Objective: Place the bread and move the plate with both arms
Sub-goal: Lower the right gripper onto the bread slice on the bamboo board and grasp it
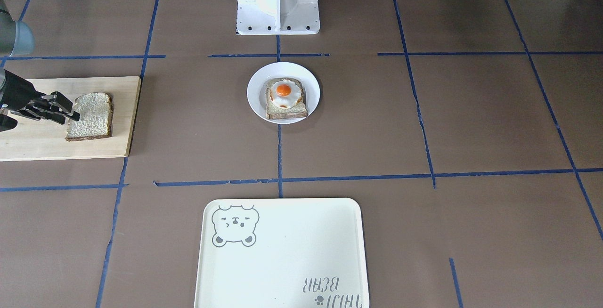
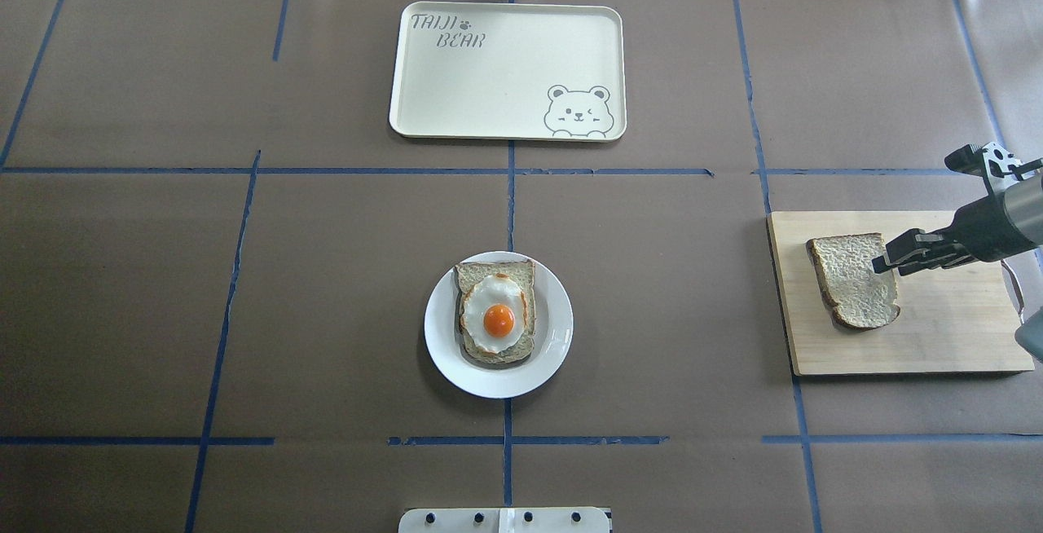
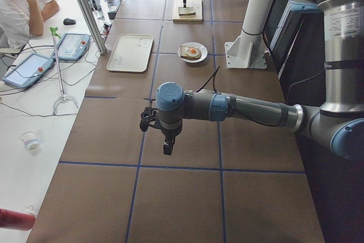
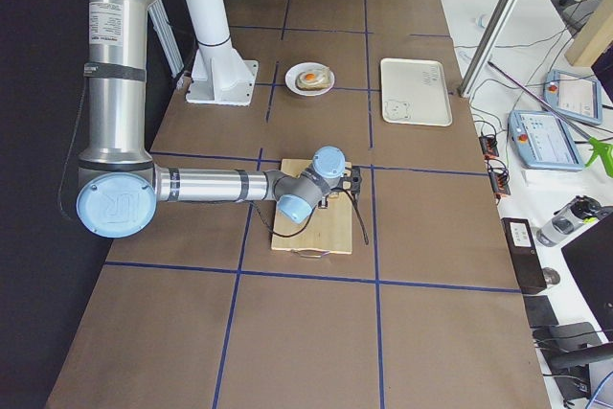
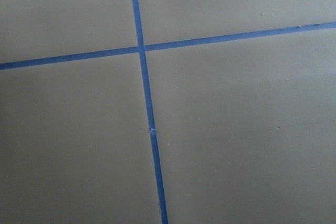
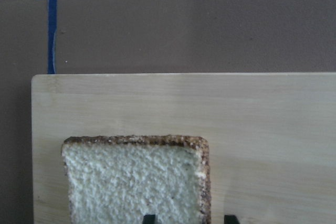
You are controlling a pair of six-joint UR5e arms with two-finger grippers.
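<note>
The plain bread has to top the egg sandwich on the plate (image 1: 285, 98), so my right gripper should grab the bread next by its crust edge (image 1: 71, 129).
The plain bread slice (image 2: 855, 280) lies flat on a wooden cutting board (image 2: 937, 337) at the table's right end. It also shows in the front view (image 1: 89, 116) and the right wrist view (image 6: 134, 182). My right gripper (image 2: 888, 260) is open and low over the slice's edge nearest the arm. In the right wrist view its two fingertips (image 6: 149, 217) straddle the crust edge. The white plate (image 2: 554, 345) sits mid-table and bears a slice topped with a fried egg (image 2: 497, 321). My left gripper (image 3: 168, 147) hangs over bare table far to the left; I cannot tell whether it is open or shut.
A cream rectangular tray (image 2: 505, 68) with a bear drawing lies beyond the plate, at the table's far edge. The white robot base (image 1: 278, 2) stands behind the plate. Blue tape lines (image 5: 147, 108) cross the brown table. An operator sits beside the table's far side in the left view.
</note>
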